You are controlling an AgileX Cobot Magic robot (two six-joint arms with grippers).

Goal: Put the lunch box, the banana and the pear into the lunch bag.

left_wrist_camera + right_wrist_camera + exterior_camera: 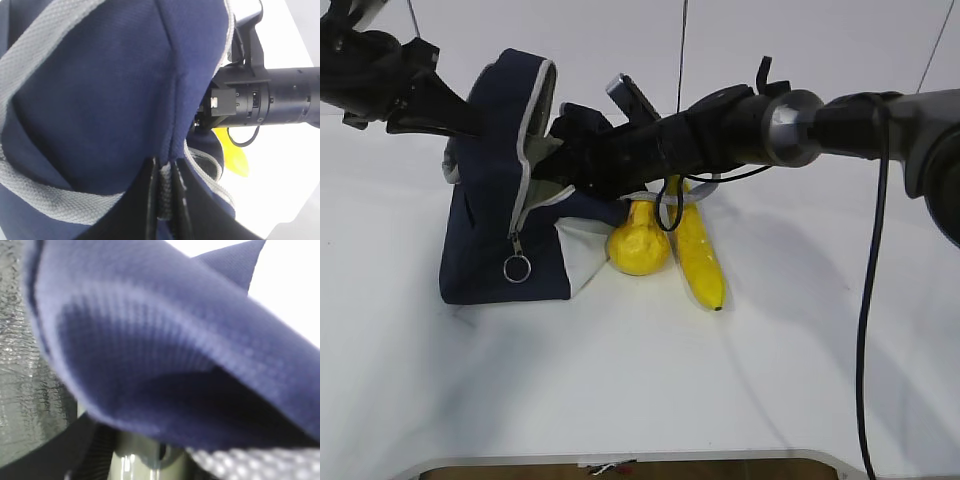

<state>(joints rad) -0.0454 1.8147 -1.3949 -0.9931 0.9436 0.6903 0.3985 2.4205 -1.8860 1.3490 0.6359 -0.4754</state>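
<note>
The sage-green lunch box (546, 178) is inside the bag's opening (528, 170) and would remain in, so it is time for my right gripper to open now.
The navy lunch bag (490, 215) stands at the left with its zipped mouth gaping toward the right. My left gripper (164, 196) is shut on the bag's grey webbing handle (164, 187) and holds the top up. My right gripper (165, 457) reaches into the bag's mouth, its tips hidden in the exterior view. It is shut on the pale sage-green lunch box (135, 460), under a fold of navy fabric (175, 340). The pear (638, 247) and the banana (701, 258) lie side by side on the table just right of the bag, under the right arm.
The right arm (770, 125) stretches across from the right, over the fruit. Silvery lining (25, 365) shows inside the bag. The zipper's ring pull (517, 268) hangs on the bag's front. The white table (640, 390) ends at a front edge near the bottom.
</note>
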